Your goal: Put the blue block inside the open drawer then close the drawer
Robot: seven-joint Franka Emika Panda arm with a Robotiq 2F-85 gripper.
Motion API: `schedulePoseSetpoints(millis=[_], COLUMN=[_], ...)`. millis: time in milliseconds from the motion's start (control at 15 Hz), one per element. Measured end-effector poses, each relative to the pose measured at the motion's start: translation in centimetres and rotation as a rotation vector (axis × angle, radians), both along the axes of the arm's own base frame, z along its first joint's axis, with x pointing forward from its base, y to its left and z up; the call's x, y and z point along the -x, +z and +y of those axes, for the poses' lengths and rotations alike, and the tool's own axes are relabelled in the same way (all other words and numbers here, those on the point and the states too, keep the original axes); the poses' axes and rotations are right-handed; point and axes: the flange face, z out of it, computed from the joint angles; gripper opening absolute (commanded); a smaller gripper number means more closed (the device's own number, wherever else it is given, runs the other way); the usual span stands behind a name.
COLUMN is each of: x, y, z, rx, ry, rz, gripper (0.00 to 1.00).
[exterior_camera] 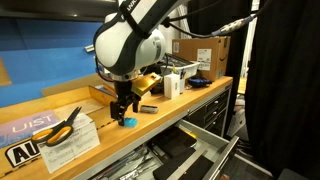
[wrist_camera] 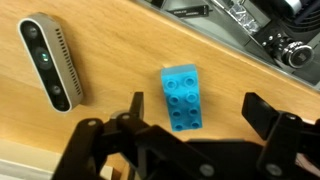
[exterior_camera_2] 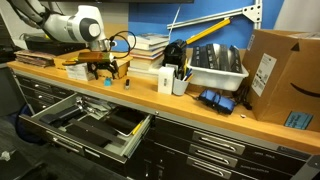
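Observation:
My gripper's open fingers are above the blue block, so they would miss the block if they closed now. My gripper should go lower first, then close on it.
The blue block is a small light-blue studded brick lying flat on the wooden benchtop; it also shows under the gripper in both exterior views. My gripper is open, its two black fingers on either side of the block with gaps to both, just above it. The open drawer is pulled out below the bench, with a grey front edge and dark inside holding tools; it shows in both exterior views.
A grey camera-like device lies beside the block. Orange-handled scissors, papers and a sticker lie on the bench. A white cup, a white bin, books and a cardboard box stand further along.

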Motion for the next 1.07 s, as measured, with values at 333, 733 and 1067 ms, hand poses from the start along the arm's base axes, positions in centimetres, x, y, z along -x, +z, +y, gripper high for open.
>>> schedulePoseSetpoints(millis=[333,733,1067], x=[-1.7,-1.3,-0.4], y=[-2.5,-1.5,-0.3], z=[0.3,0.0,-3.5], rx=[0.005,-0.038,-0.045], ry=[-0.013,-0.048,-0.121], rz=[0.026,0.189,0.242], gripper=[0.51,0.16,0.16])
